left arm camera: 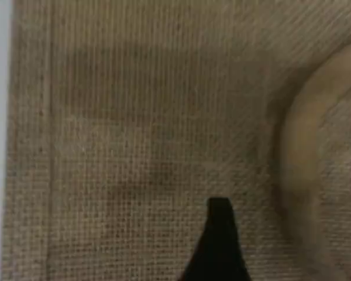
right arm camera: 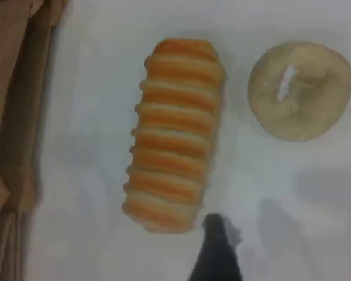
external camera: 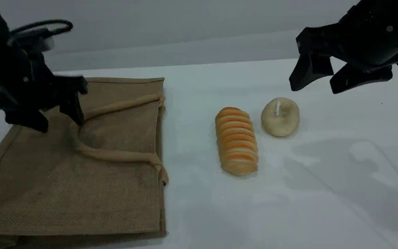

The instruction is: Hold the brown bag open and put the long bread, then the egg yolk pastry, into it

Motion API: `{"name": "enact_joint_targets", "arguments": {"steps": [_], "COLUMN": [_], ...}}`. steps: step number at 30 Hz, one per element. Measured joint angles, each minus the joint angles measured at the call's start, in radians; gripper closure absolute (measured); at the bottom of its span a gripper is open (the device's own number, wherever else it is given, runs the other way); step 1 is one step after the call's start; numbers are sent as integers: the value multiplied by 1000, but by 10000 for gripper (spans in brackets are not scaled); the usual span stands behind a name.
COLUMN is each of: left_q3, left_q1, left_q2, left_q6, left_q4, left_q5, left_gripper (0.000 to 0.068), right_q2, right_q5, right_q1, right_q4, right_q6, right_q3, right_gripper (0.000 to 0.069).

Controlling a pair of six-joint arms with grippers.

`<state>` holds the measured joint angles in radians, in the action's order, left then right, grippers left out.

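The brown bag (external camera: 81, 186) lies flat and slack, so the robot's left gripper needs to take hold of it next by the loop handle raised on top.
The brown bag (external camera: 81, 186) lies flat on the left of the table, one loop handle (external camera: 116, 155) resting on top. Above the bag, close to the handle bend, my left gripper (external camera: 57, 119) hangs open and empty; its wrist view shows one fingertip (left arm camera: 219, 246) over the weave beside a handle (left arm camera: 304, 175). The long bread (external camera: 237, 140) lies mid-table, striped orange and pale. Just to its right sits the round egg yolk pastry (external camera: 281, 117). My right gripper (external camera: 314, 88) is open in the air, above and right of the pastry. The right wrist view shows the bread (right arm camera: 175, 132) and pastry (right arm camera: 301, 91).
White table (external camera: 323, 207) stretches to the right and front of the foods. The bag's mouth edge (external camera: 161, 138) faces the bread, with a gap of bare table between them. A grey wall runs behind the table.
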<state>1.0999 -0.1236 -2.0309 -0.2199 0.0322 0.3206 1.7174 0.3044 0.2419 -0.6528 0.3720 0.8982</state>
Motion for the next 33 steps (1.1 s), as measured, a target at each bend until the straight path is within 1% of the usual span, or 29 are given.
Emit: {"name": "enact_joint_targets", "arguments": {"steps": [7,9,11,14,16,20,21,24,26,28,30,33], "left_q3": [55,62,62,62,62,62,62,61,71,96,129,197], "left_q1": [0,-1,-2,-3,-3,-3,-3,-3,-3,-3,-3,-3], "left_q2": [-97,-113,-115,-115,-115,-115,-114,-99,-76,-37,10,95], "left_q6": [-38,-38,-38,-37,-37,-37,-32,-24,-23,-4,38,150], "left_q4": [-2,-2,-3,-3,-3,-3,-3,-3,-3,-3,-3,-3], "left_q5": [8,11,10,5,5,5,5,15,43,94,153,267], "left_gripper": [151,162,188,267,354,556,584,590,590,590,590,590], "right_q2": [-1,-1,-1,-1,-1,-1,-1,-1,-1,-1,-1,-1], "right_q5": [0,0,0,0,0,-9,-13,-19,-20,-21,-21,-22], "right_q1": [0,0,0,0,0,0,0,0,0,0,0,0], "right_q4": [-3,-3,-3,-3,-3,-3,-3,-3,-3,-3,-3,-3], "right_q6": [1,1,1,1,1,0,0,0,0,0,0,0], "right_q3": [0,0,0,0,0,0,0,0,0,0,0,0], "right_gripper": [193,193,193,193,193,193,193,193,193,193,193,193]}}
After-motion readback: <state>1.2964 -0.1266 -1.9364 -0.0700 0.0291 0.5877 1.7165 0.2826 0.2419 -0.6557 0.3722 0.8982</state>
